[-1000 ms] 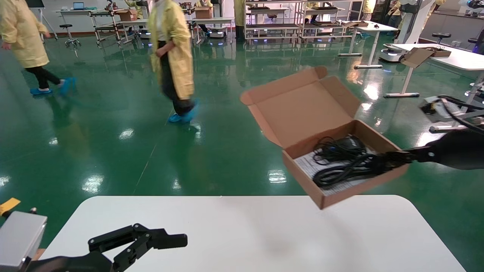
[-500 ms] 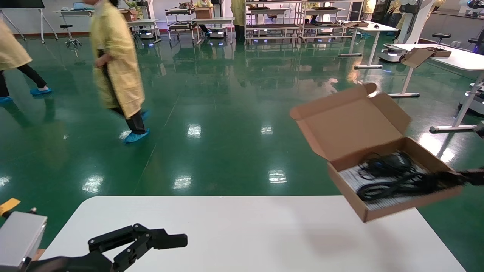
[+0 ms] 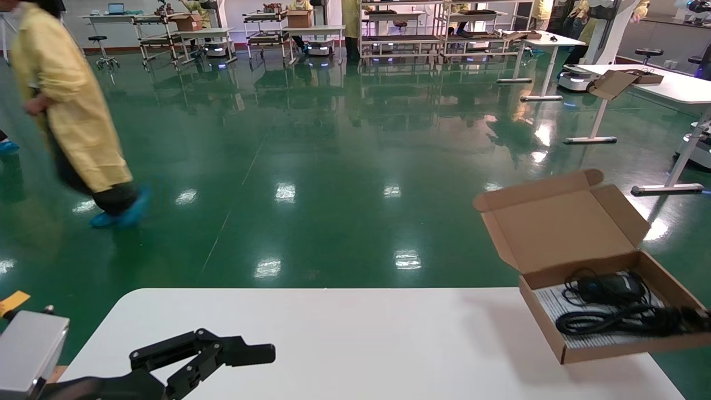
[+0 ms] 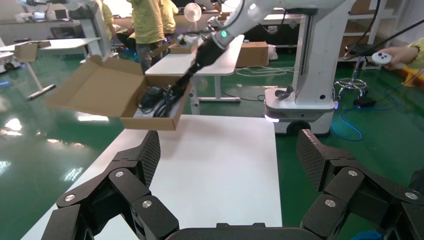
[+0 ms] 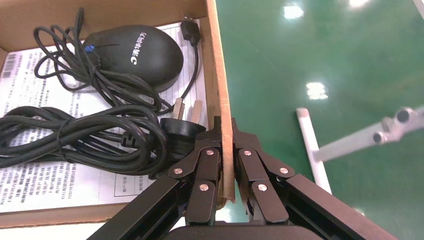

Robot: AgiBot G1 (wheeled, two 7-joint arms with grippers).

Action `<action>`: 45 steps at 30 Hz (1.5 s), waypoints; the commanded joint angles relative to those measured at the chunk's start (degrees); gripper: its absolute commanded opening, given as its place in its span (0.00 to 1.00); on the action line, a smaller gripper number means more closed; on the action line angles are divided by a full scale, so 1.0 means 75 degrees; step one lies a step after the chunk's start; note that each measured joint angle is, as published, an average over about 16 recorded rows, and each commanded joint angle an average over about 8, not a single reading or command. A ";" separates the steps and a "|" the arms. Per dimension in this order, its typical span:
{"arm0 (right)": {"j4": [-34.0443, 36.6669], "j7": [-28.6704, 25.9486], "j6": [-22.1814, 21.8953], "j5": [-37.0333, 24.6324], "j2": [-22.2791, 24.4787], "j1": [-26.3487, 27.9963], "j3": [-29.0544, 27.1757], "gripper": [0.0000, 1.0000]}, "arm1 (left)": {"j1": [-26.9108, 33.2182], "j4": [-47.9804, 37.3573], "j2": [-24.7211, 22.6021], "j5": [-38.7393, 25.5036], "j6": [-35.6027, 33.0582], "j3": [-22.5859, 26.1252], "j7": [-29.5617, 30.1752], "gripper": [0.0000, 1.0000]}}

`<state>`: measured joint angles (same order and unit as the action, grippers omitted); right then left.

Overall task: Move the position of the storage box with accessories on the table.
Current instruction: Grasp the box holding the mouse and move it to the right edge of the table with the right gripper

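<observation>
The storage box's lower edge (image 3: pixel 610 356) slants above its shadow on the tabletop, so my right gripper lowers the box next before it lets go.
The storage box (image 3: pixel 605 347), brown cardboard with its lid (image 3: pixel 561 228) standing open, hangs low over the far right corner of the white table (image 3: pixel 355 333). I cannot tell if it touches. My right gripper (image 3: pixel 701 319) is shut on the box's right side wall (image 5: pixel 226 135), one finger inside and one outside. Inside lie a black mouse (image 5: pixel 135 55), a bundled black cable (image 5: pixel 80 135) and a printed white sheet (image 5: pixel 30 75). My left gripper (image 3: pixel 244 355) is open and empty above the table's near left part (image 4: pixel 230 150). The box also shows in the left wrist view (image 4: pixel 150 122).
A person in a yellow coat (image 3: pixel 72 111) walks on the green floor at the left. White desks (image 3: pixel 666 83) with a small carton (image 3: pixel 614 83) stand far right. A white robot base (image 4: pixel 300 105) stands beside the table. A grey block (image 3: pixel 28 355) sits at the near left.
My right gripper has carried the box to the right and down, from high above the floor to low over the table's far right corner. The person walked left. The left arm has not moved.
</observation>
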<state>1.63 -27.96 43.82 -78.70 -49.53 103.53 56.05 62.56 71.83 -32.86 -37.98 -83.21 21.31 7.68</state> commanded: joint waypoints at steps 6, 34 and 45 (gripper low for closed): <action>-0.0008 0.0039 -0.0972 0.0276 -0.0123 -0.0847 -0.0192 0.00 | 0.0000 0.0000 0.0000 0.0000 0.0000 0.0000 0.0000 1.00; -0.0431 0.0520 -0.2090 0.0690 -0.0651 -0.1914 -0.0484 0.10 | 0.0000 0.0000 0.0000 0.0001 0.0000 0.0001 -0.0001 1.00; -0.0515 0.1049 -0.2140 0.0737 -0.0641 -0.1949 -0.0522 1.00 | 0.0000 0.0000 0.0001 0.0001 0.0001 0.0002 -0.0001 1.00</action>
<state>-2.13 -20.22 27.77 -73.05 -54.32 88.90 52.05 62.57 71.83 -32.86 -37.97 -83.20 21.32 7.68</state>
